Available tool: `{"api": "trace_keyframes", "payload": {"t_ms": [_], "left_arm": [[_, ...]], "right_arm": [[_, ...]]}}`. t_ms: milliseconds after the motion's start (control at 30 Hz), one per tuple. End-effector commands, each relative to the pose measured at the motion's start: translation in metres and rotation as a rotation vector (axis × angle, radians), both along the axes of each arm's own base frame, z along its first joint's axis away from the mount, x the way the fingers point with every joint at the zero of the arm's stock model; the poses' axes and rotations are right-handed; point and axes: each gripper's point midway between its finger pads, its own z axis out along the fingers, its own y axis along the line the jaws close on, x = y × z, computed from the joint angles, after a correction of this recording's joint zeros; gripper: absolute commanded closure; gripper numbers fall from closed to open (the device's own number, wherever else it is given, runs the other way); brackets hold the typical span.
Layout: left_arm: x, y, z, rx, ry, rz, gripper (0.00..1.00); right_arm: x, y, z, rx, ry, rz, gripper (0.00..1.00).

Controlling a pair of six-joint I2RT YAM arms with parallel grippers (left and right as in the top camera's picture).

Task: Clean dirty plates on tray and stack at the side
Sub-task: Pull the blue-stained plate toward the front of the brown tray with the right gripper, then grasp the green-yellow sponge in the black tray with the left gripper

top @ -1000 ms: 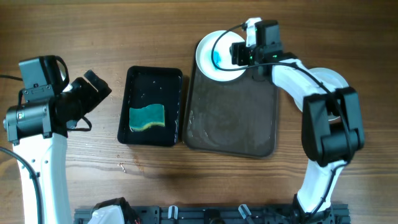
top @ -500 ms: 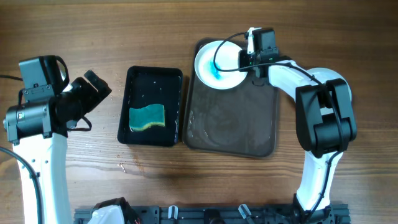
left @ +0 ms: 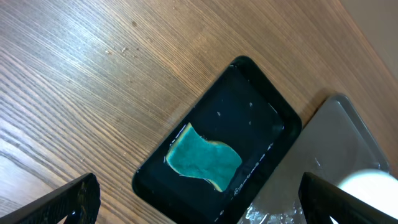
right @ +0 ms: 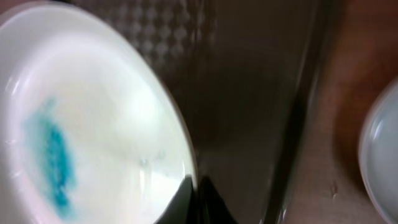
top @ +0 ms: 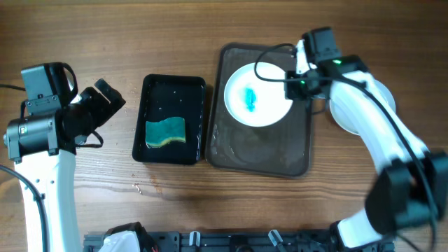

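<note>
The left gripper pinches the green sponge across the middle of its exposed green side (top: 166, 131) next, leaving its yellow-edged bottom free to clean the plate (top: 257, 94).
A white dirty plate (top: 257, 94) with a blue streak (top: 248, 98) at its centre lies over the far half of the dark brown tray (top: 259, 150). My right gripper (top: 295, 82) is shut on the plate's right rim. In the right wrist view the two dark fingertips (right: 211, 202) pinch the rim of the plate (right: 93, 118), one above it and one below. Whether the plate rests on the tray or hangs just above it I cannot tell. My left gripper (top: 110, 96) is held open over bare wood at the far left, with nothing in it.
A glossy black sponge tray (top: 170, 91) holding a green sponge (top: 165, 131) sits just left of the brown tray. The rim of another white dish (right: 380, 155) shows on the wood to the right of the tray. The left wrist view looks down on the sponge (left: 204, 163).
My right gripper closed on the plate's rim. It drew the plate from the tray's far left corner toward the front and right, onto the tray. The left arm has not moved.
</note>
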Motion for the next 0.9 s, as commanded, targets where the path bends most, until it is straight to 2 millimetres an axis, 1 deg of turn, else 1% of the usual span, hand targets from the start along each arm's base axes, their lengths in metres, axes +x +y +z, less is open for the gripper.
{"api": "trace_keyframes", "payload": {"t_ms": [0, 67, 100, 200, 233, 267, 300, 333, 367, 433, 467, 500, 533, 600, 633, 667, 700, 767, 800, 867], "left_arm": [[0.001, 0.001, 0.006, -0.008, -0.019, 0.01, 0.0], [0.002, 0.001, 0.007, -0.008, -0.023, 0.01, 0.0], [0.002, 0.001, 0.007, -0.008, -0.024, 0.01, 0.0], [0.002, 0.001, 0.006, -0.007, -0.022, 0.01, 0.0], [0.002, 0.001, 0.007, -0.008, -0.023, 0.011, 0.0], [0.002, -0.003, 0.007, -0.025, -0.026, 0.0, 0.0], [0.001, -0.008, 0.006, -0.05, -0.02, -0.014, 0.0], [0.003, -0.014, 0.007, -0.08, -0.031, -0.033, 0.0], [0.005, -0.021, 0.008, -0.111, -0.039, -0.056, 0.0], [0.005, -0.029, 0.005, -0.131, -0.026, -0.083, 0.0], [0.005, -0.033, 0.002, -0.135, -0.011, -0.095, 0.0], [0.004, -0.04, -0.003, -0.139, 0.005, -0.116, 0.02], [0.002, -0.05, -0.012, -0.135, 0.033, -0.158, 0.04], [-0.003, -0.06, -0.033, -0.097, 0.104, -0.199, 0.07], [-0.006, -0.065, -0.05, -0.061, 0.158, -0.218, 0.12], [-0.009, -0.068, -0.065, -0.036, 0.202, -0.227, 0.14], [-0.009, -0.078, -0.093, -0.014, 0.256, -0.264, 0.18], [-0.002, -0.089, -0.127, 0.0, 0.289, -0.304, 0.2], [0.001, -0.091, -0.142, 0.013, 0.302, -0.31, 0.22], [0.004, -0.094, -0.177, 0.013, 0.355, -0.291, 0.24]], "right_arm": [[-0.031, -0.002, 0.023, 0.053, 0.052, -0.122, 0.96], [-0.05, -0.002, 0.008, 0.069, 0.145, -0.171, 0.96], [-0.06, -0.003, -0.005, 0.069, 0.19, -0.202, 0.96], [-0.082, 0.002, -0.059, 0.077, 0.255, -0.273, 0.96], [-0.087, 0.007, -0.076, 0.094, 0.258, -0.274, 0.96], [-0.091, 0.017, -0.088, 0.132, 0.253, -0.247, 0.96], [-0.095, 0.026, -0.096, 0.164, 0.247, -0.221, 0.96], [-0.099, 0.033, -0.102, 0.178, 0.245, -0.205, 0.83], [-0.098, 0.032, -0.103, 0.165, 0.236, -0.207, 0.76], [-0.087, 0.026, -0.096, 0.144, 0.187, -0.214, 0.76], [-0.079, 0.025, -0.087, 0.148, 0.152, -0.189, 0.76], [-0.068, 0.024, -0.07, 0.151, 0.092, -0.144, 0.76], [-0.058, 0.024, -0.052, 0.15, 0.025, -0.085, 0.75], [-0.048, 0.027, -0.024, 0.139, -0.077, 0.01, 0.75], [-0.046, 0.027, -0.01, 0.137, -0.123, 0.041, 0.73], [-0.046, 0.027, 0.001, 0.14, -0.159, 0.055, 0.72], [-0.048, 0.027, 0.009, 0.144, -0.178, 0.059, 0.72], [-0.05, 0.026, 0.009, 0.143, -0.173, 0.058, 0.71], [-0.052, 0.026, 0.007, 0.141, -0.164, 0.058, 0.71], [-0.056, 0.025, 0.004, 0.136, -0.145, 0.057, 0.71]]}}
